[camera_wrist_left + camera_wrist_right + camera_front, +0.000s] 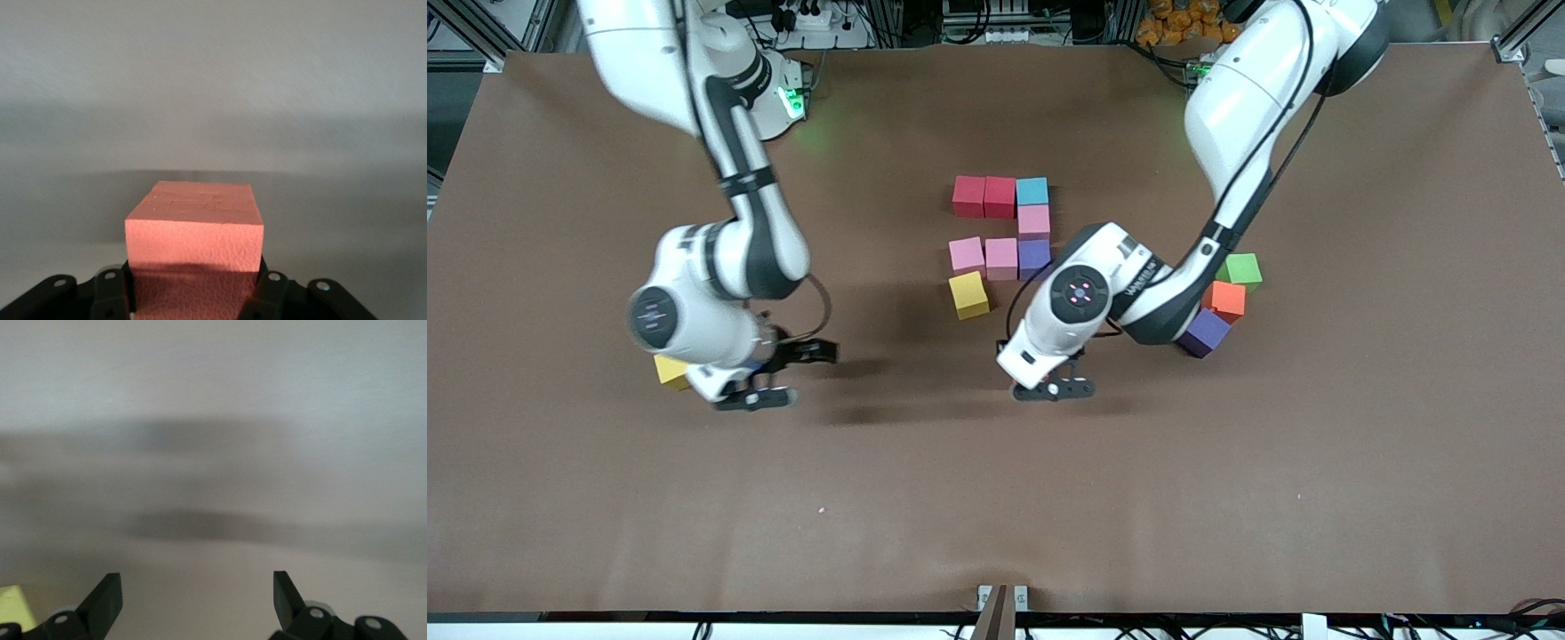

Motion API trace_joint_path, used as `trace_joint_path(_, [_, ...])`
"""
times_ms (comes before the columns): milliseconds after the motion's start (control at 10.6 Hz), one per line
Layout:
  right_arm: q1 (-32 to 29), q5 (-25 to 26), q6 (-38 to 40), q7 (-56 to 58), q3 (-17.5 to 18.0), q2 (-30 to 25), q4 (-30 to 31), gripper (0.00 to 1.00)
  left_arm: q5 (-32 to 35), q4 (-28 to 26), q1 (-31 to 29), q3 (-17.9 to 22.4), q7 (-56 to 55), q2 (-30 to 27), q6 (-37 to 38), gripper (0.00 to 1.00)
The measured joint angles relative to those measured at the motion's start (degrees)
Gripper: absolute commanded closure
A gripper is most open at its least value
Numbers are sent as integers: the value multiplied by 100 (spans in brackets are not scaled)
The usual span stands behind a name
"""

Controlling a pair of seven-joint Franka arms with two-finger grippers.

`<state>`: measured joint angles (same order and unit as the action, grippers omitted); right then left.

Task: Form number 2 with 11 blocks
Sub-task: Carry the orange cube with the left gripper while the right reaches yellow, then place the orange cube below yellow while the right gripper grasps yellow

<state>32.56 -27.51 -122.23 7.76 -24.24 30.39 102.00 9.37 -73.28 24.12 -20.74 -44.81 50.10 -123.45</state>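
The salmon-pink cube is still short of the table beside the yellow cube and would miss it if I opened my left gripper now. I need to first move the cube about 12 cm across, toward the yellow cube in the number, and lower it about 5 cm.
Part of the number 2 lies mid-table: two red cubes and a light blue one in a row, a pink cube under it, then two pink cubes and a purple one, with a yellow cube nearest the camera. My left gripper is shut on a salmon-pink cube, low over bare table; the hand hides this cube in the front view. My right gripper is open and empty beside a second yellow cube.
An orange cube, a purple cube and a green cube sit clustered under the left arm's forearm, toward the left arm's end. The brown table stretches wide toward the front camera.
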Motion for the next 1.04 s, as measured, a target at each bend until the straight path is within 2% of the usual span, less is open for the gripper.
trace_joint_path(379, [-995, 854, -34, 751, -11, 14, 34, 0, 0, 458, 454, 18, -120, 496, -137, 65])
trace_joint_path(758, [-1927, 956, -284, 2513, -13, 99, 72, 0, 0, 601, 787, 112, -200, 721, -263, 66])
trace_joint_path(1042, [-1984, 969, -574, 2976, 36, 215, 249, 0, 0, 618, 888, 139, -317, 731, -263, 66])
